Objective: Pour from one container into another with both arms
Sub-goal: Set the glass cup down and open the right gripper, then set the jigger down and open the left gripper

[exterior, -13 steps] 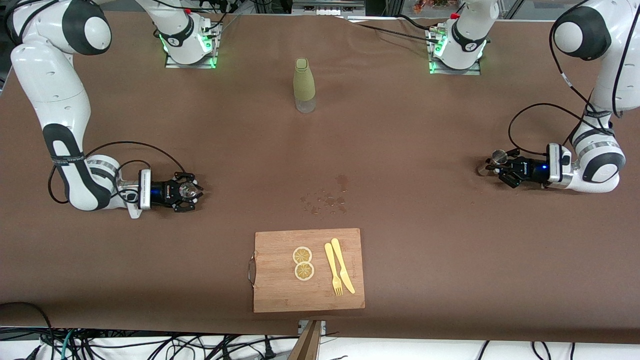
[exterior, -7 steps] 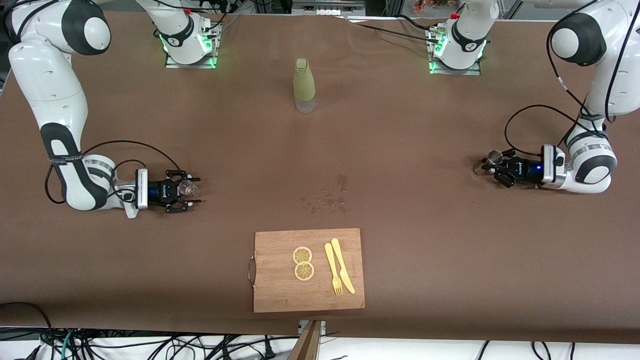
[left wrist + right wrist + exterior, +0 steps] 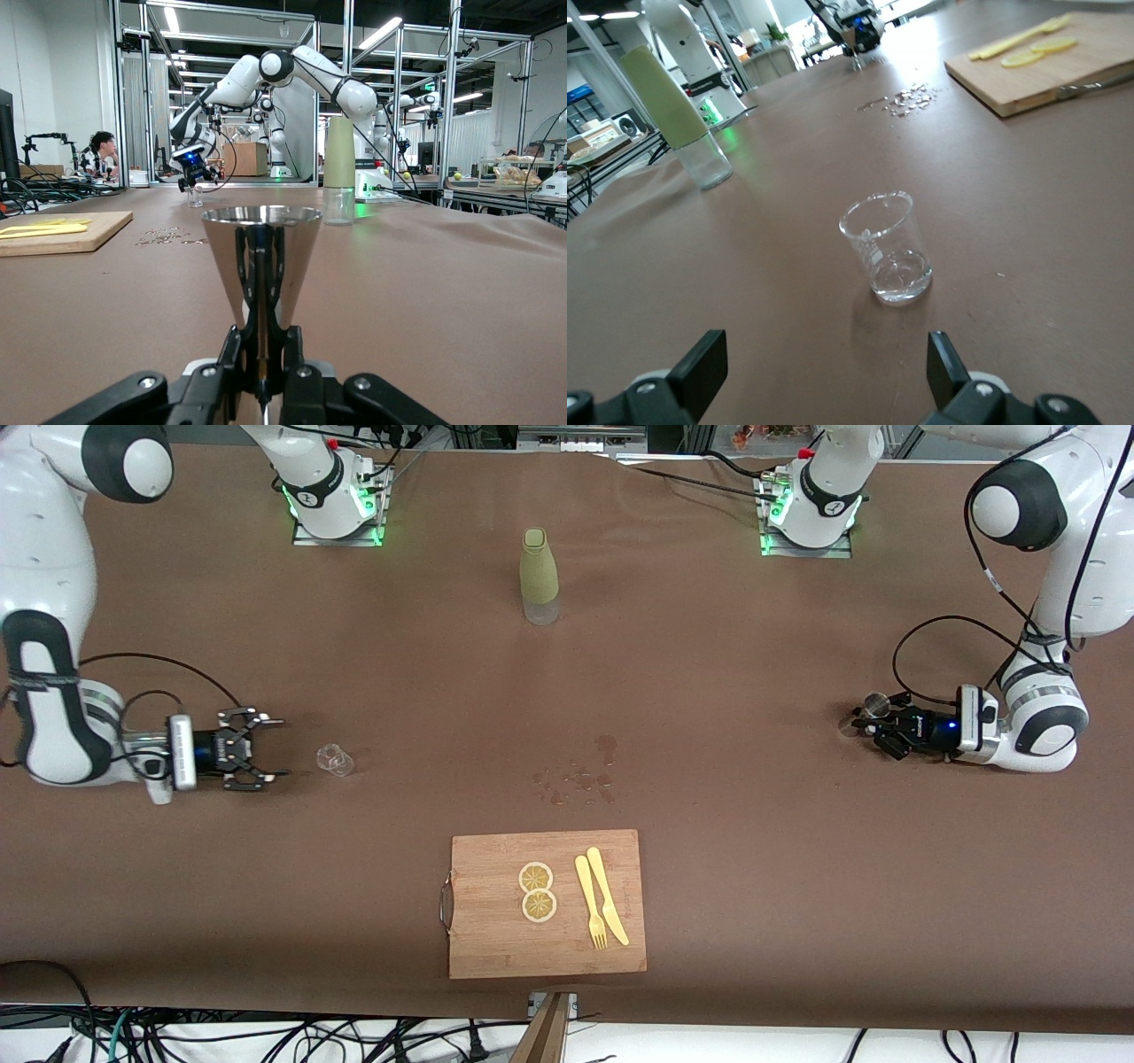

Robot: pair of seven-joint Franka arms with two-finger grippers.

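The robot's left hand is holding the metal cup's base (image 3: 850,727) down on the tabletop, so the metal cup would stay standing if the left gripper opened now.
A small clear glass beaker (image 3: 335,759) (image 3: 888,248) stands upright on the brown table toward the right arm's end. My right gripper (image 3: 276,748) (image 3: 824,354) is open, low over the table a short way from the beaker, with nothing between its fingers. At the left arm's end, my left gripper (image 3: 866,722) (image 3: 263,292) is shut on a metal cone-shaped cup (image 3: 878,705) (image 3: 261,252), held upright and low over the table. The cup's base is hidden by the fingers.
A tall bottle with an olive-green sleeve (image 3: 539,576) (image 3: 678,115) (image 3: 338,168) stands between the two bases. Spilled drops (image 3: 576,779) lie mid-table. Nearer the front camera lies a wooden cutting board (image 3: 496,930) with two lemon slices (image 3: 537,891), a yellow fork (image 3: 590,903) and knife (image 3: 608,895).
My right gripper has opened, let go of the glass beaker and drawn back toward its end of the table; the beaker stays standing. My left gripper has barely moved with the metal cup.
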